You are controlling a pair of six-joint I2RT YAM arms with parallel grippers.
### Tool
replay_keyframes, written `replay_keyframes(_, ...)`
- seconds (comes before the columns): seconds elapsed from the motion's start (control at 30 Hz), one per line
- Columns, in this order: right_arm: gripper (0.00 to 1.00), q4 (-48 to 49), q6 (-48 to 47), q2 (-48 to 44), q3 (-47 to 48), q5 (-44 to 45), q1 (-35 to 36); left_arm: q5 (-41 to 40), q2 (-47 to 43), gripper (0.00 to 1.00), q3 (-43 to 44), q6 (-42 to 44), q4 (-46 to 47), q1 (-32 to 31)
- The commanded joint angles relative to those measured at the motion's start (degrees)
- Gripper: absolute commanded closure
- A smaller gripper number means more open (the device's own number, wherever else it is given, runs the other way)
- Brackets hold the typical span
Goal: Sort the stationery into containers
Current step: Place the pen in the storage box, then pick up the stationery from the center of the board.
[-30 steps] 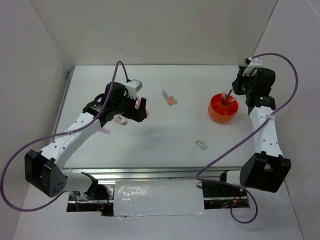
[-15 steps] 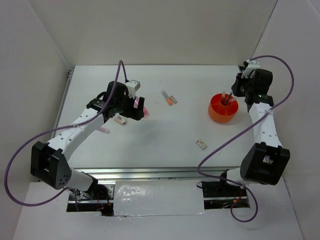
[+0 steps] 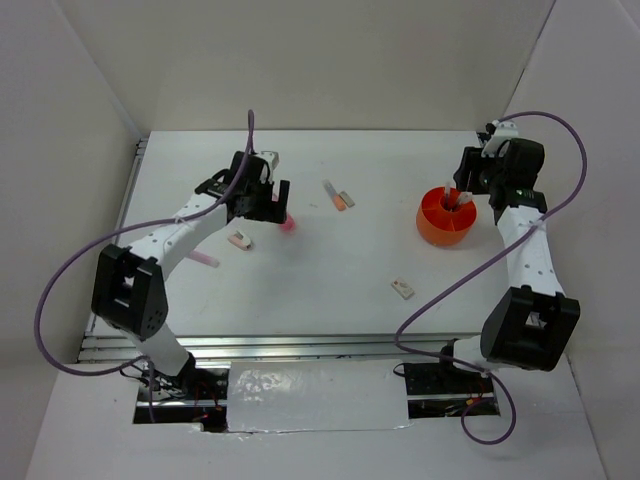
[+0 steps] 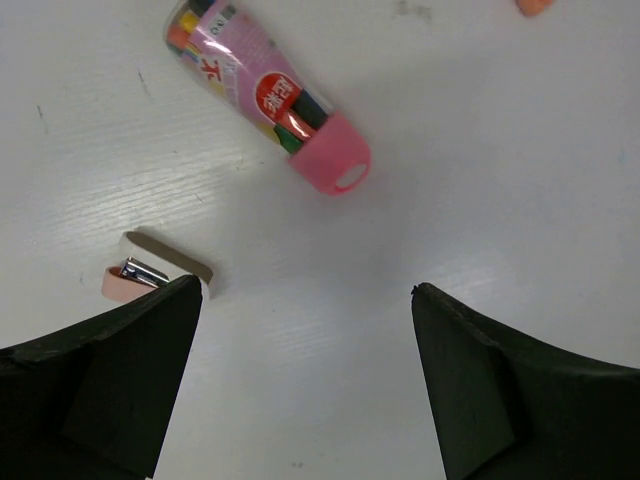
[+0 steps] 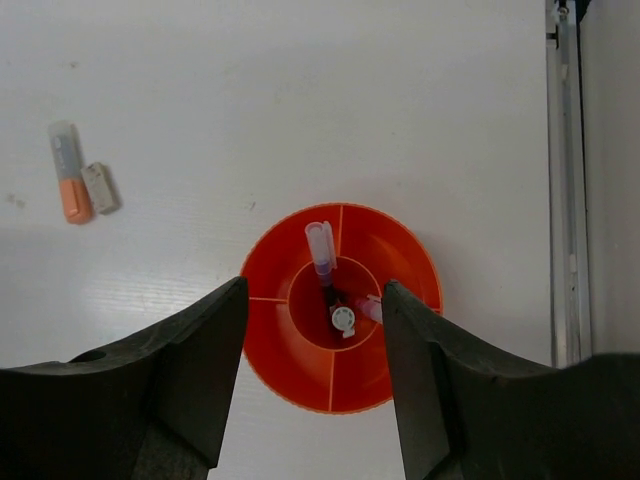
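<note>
My left gripper grabs the pink stubby tube across its body (image 3: 284, 218) (image 4: 299, 116) next, beside the solid pink end, which leaves the clear end for my right gripper.
The orange tub (image 3: 440, 232) (image 5: 330, 380) stands at the right. In its inner ring stand a lilac pen (image 5: 322, 250), a white-capped pen (image 5: 343, 320) and a pinkish pen (image 5: 368, 308). My right gripper (image 3: 463, 185) (image 5: 315, 287) hangs open straight above the tub, holding nothing. A pink stubby tube (image 3: 289, 224) (image 4: 265, 95) lies on the table at the left. My left gripper (image 3: 277, 203) (image 4: 305, 300) hovers wide open just short of it, empty. A small pink-and-white block (image 3: 240, 240) (image 4: 150, 270) lies by the left finger (image 4: 100, 380).
An orange eraser (image 3: 338, 198) (image 5: 72, 188) and a white block (image 3: 347, 196) (image 5: 100, 187) lie mid-table at the back. Another white block (image 3: 402, 289) lies nearer the front. A pink pen-like item (image 3: 205, 260) lies under the left arm. A metal rail (image 5: 563, 180) runs along the right edge.
My right gripper has opened above the tub, and the pen it held now stands in the inner ring. The left arm has swung back and right, over the pink tube.
</note>
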Motion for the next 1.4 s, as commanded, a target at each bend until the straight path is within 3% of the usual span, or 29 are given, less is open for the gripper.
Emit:
replay_keyframes(0.0,0.37,0.65,1.83,-4.9,0.47,-2.21,1.29,-2.18,5.01,0.02,4.62,-6.8,0.06,2.06)
replay_keyframes(0.23,0.34,-0.67,3.42,-9.12,0.29,-6.78,3.05,-0.94,14.6,0.05,9.72,-12.96,2.09,2.68)
replay_keyframes(0.43,0.34,-2.34,4.03,-9.56,1.0,-7.49,4.19,-6.13,27.17,0.06,24.12,-18.06,-6.96,1.63)
replay_keyframes(0.8,0.34,-3.75,3.94,-9.04,1.26,-8.89,4.63,-5.7,34.48,0.2,22.4,-18.16,-3.9,1.98)
replay_keyframes(0.93,0.34,-3.75,5.17,-9.04,0.56,-11.96,5.6,-0.78,31.58,0.35,18.8,-12.12,1.02,1.63)
replay_keyframes(0.97,0.33,-3.75,5.44,-9.04,0.38,-12.58,6.47,1.23,30.71,0.45,17.83,-10.88,2.51,1.63)
replay_keyframes(1.1,0.31,-2.88,7.54,-9.13,-0.93,-17.31,8.67,5.11,26.93,0.71,14.92,-4.3,4.99,0.49)
replay_keyframes(1.13,0.3,-2.61,9.55,-9.13,-1.11,-18.46,9.46,6.34,26.4,0.92,14.66,-3.4,5.16,0.31)
replay_keyframes(1.17,0.25,-2.26,10.44,-9.13,-1.37,-19.61,9.82,10.35,25.43,1.0,13.52,-2.26,5.51,0.13)
replay_keyframes(1.23,0.16,-0.77,13.25,-8.95,-2.34,-23.21,10.43,16.86,22.1,1.0,11.41,1.26,8.21,0.57)
replay_keyframes(1.37,0.05,3.44,18.96,-8.25,-4.27,-28.66,12.19,42.92,14.37,1.0,3.85,1.79,16.85,2.41)
